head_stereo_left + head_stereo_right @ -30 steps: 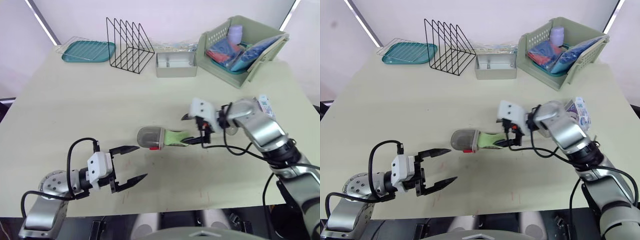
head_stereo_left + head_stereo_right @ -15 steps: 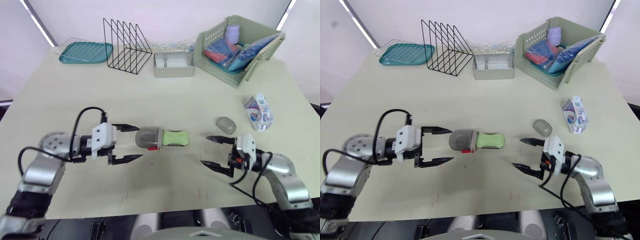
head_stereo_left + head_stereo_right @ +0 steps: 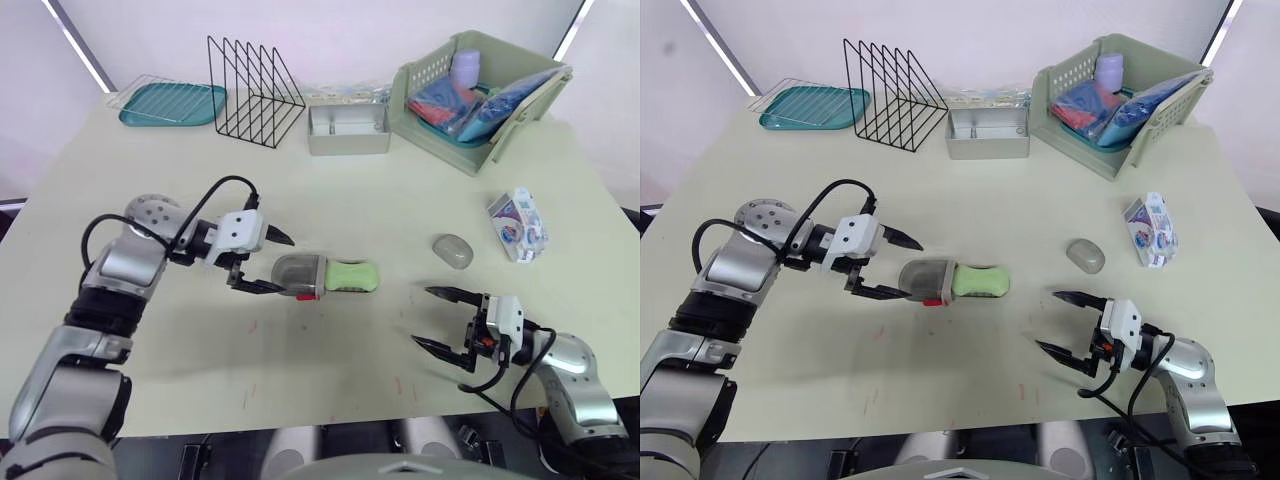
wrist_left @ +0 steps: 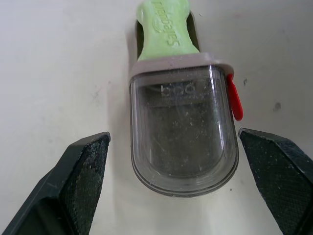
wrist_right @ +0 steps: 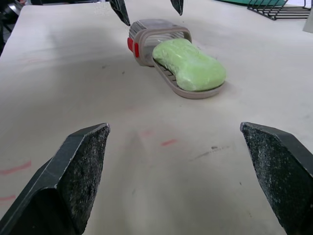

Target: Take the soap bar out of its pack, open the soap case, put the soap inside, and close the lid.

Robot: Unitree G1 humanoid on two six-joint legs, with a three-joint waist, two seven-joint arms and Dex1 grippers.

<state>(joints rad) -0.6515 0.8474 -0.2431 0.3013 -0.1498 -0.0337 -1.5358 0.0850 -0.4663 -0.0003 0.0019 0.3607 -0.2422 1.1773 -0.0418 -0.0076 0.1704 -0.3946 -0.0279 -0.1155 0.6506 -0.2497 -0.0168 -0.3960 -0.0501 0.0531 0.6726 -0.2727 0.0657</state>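
Next, the left gripper grabs the soap case by its clear closed end (image 3: pixel 290 272) (image 4: pixel 185 166). The soap and its tray stick out of the case's open end.
The soap case (image 3: pixel 298 276) lies mid-table, a clear grey cover with a red clip, its tray pulled out to the right. The green soap bar (image 3: pixel 351 275) rests on that tray, wholly outside the cover. My left gripper (image 3: pixel 287 266) is open, one finger on each side of the cover's closed end (image 4: pixel 183 142), with small gaps. My right gripper (image 3: pixel 424 316) stands open near the front right edge, nothing between its fingers, well apart from the soap (image 5: pixel 188 58). The soap pack (image 3: pixel 517 225) lies at the right.
A grey oval object (image 3: pixel 452 250) lies left of the pack. Along the far edge stand a teal tray (image 3: pixel 175 103), a black wire rack (image 3: pixel 255 90), a metal tin (image 3: pixel 348 130) and a green basket (image 3: pixel 432 75) with packets.
My left gripper has moved right and forward until it straddles the case's cover. My right gripper, at the tray one second ago, has drawn back to the front right edge.
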